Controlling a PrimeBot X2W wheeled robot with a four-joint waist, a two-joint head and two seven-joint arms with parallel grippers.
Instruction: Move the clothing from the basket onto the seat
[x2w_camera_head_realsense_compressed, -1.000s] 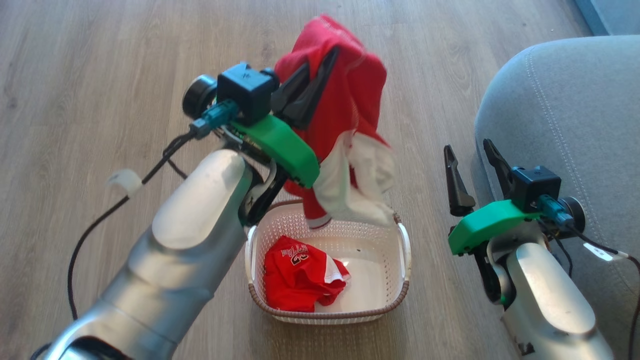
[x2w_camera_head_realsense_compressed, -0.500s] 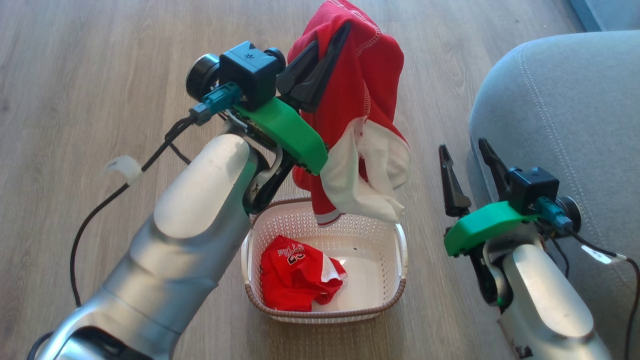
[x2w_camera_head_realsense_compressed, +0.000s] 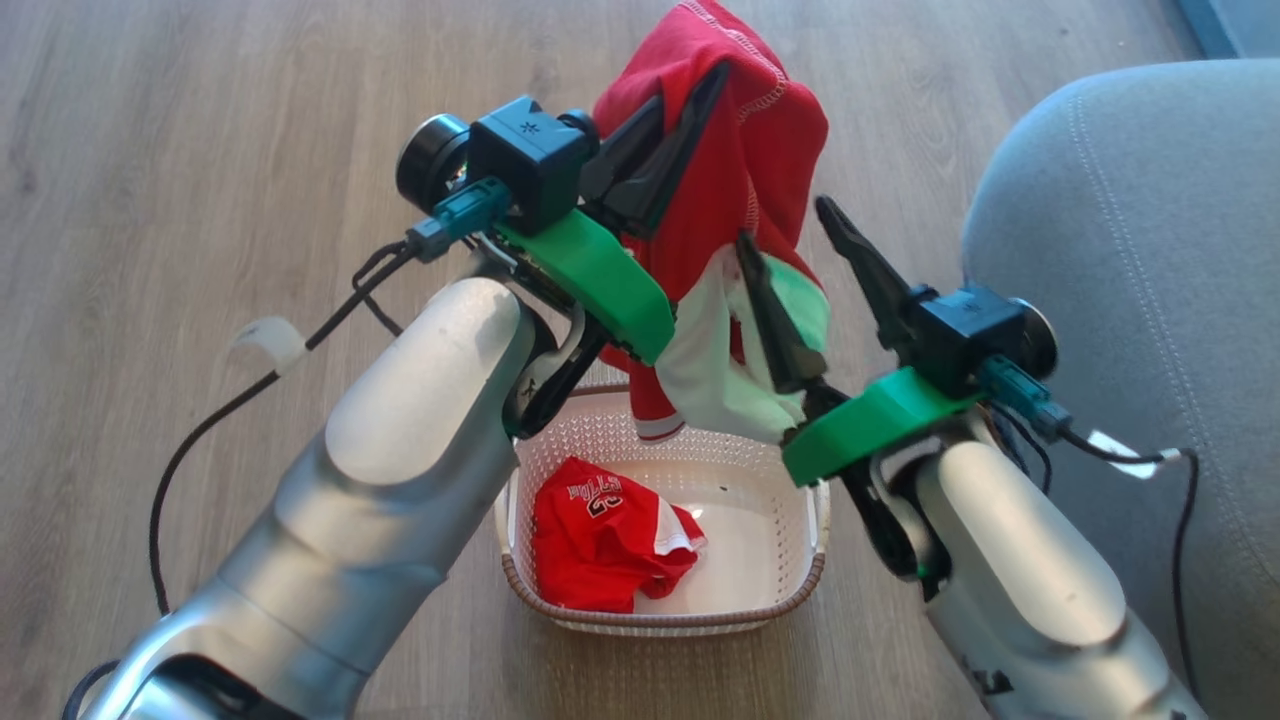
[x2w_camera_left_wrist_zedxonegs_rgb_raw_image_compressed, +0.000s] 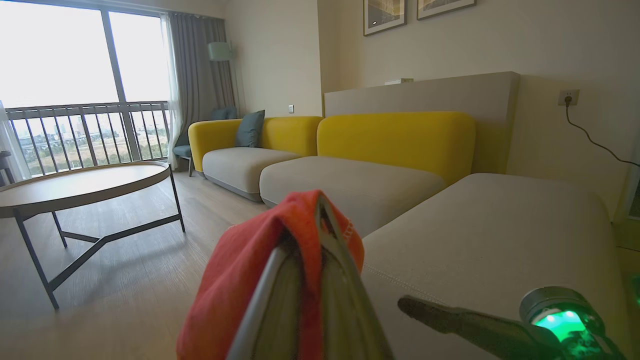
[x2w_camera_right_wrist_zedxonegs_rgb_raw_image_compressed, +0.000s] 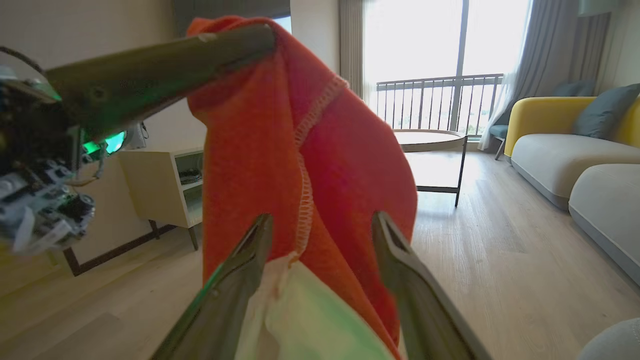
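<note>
The red garment needs to go onto the seat (x2w_camera_head_realsense_compressed: 1150, 250), so my right gripper needs to grab the garment's stitched seam beside its white panel next.
My left gripper (x2w_camera_head_realsense_compressed: 700, 88) is shut on a red garment (x2w_camera_head_realsense_compressed: 745, 170), held high above the cream basket (x2w_camera_head_realsense_compressed: 660, 622); its white panel (x2w_camera_head_realsense_compressed: 715, 370) hangs down. In the left wrist view the left gripper (x2w_camera_left_wrist_zedxonegs_rgb_raw_image_compressed: 320, 212) pinches the red fabric (x2w_camera_left_wrist_zedxonegs_rgb_raw_image_compressed: 240, 280). My right gripper (x2w_camera_head_realsense_compressed: 785, 225) is open, its fingers either side of the hanging cloth's lower part; the right wrist view shows the right gripper (x2w_camera_right_wrist_zedxonegs_rgb_raw_image_compressed: 322, 220) with the red garment (x2w_camera_right_wrist_zedxonegs_rgb_raw_image_compressed: 350, 165) between its fingers. A second red garment (x2w_camera_head_realsense_compressed: 600, 545) with white lettering lies in the basket. The grey seat (x2w_camera_head_realsense_compressed: 1150, 250) is at the right.
Wooden floor surrounds the basket. A black cable (x2w_camera_head_realsense_compressed: 200, 440) trails from my left arm. Farther off stand a round coffee table (x2w_camera_left_wrist_zedxonegs_rgb_raw_image_compressed: 85, 185), a yellow-backed sofa (x2w_camera_left_wrist_zedxonegs_rgb_raw_image_compressed: 395, 140) and a pale cabinet (x2w_camera_right_wrist_zedxonegs_rgb_raw_image_compressed: 165, 185).
My right gripper has swung up and left from beside the seat to straddle the hanging garment. The left gripper has lifted the garment a little higher.
</note>
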